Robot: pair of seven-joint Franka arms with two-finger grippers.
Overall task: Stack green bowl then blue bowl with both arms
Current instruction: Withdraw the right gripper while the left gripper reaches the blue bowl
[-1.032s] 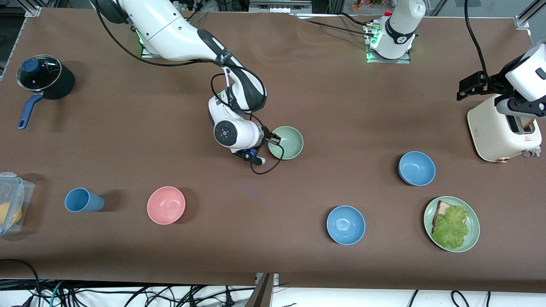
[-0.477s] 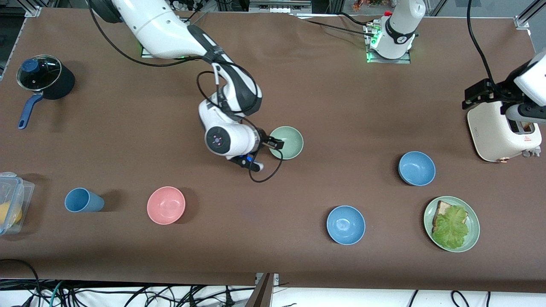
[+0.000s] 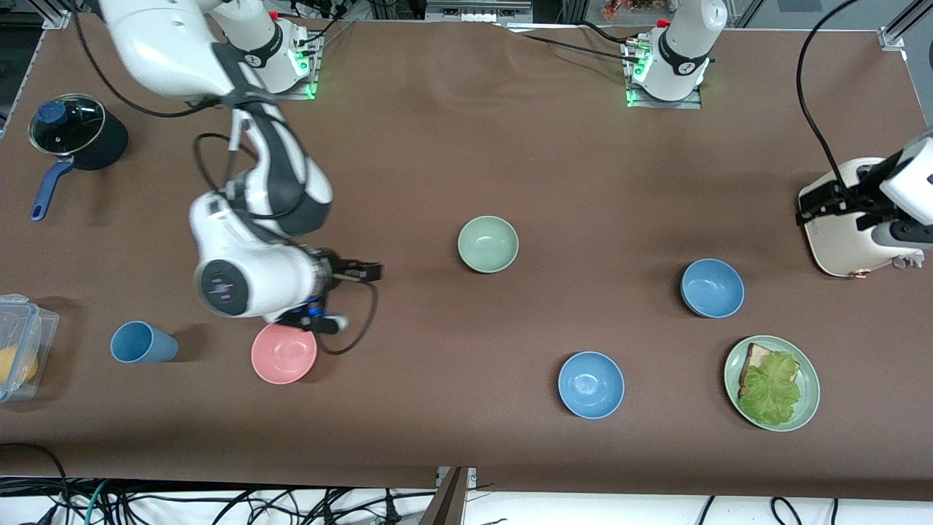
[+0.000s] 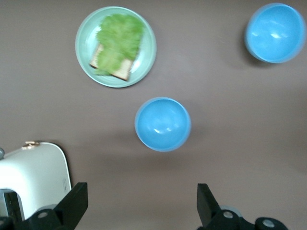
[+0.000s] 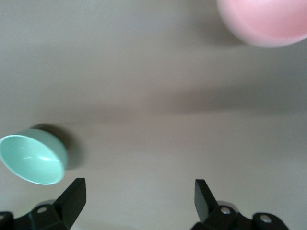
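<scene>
Next, my left gripper grabs the blue bowl by its rim [image 3: 740,292] to stack it with the green bowl [image 3: 488,244].
The pale green bowl [image 3: 488,244] stands upright and alone mid-table; it also shows in the right wrist view [image 5: 32,158]. My right gripper [image 3: 370,272] is open and empty, in the air between the green bowl and the pink bowl [image 3: 283,351], well apart from both; its open jaws show in the right wrist view [image 5: 139,201]. The paler blue bowl [image 3: 712,288] sits toward the left arm's end and shows in the left wrist view [image 4: 162,123]. My left gripper [image 3: 809,208] is open and empty over the toaster [image 3: 860,226]; its wrist view [image 4: 140,206] shows bare table between the fingers.
A glossier blue bowl [image 3: 591,384] sits nearer the camera. A green plate [image 3: 807,408] with bread and lettuce lies beside it. A blue cup [image 3: 142,343], a plastic container [image 3: 18,343] and a lidded pot [image 3: 76,135] are at the right arm's end.
My right gripper has drawn back from the green bowl's rim toward the right arm's end, empty, leaving the bowl in place. My left gripper has shifted a little over the toaster.
</scene>
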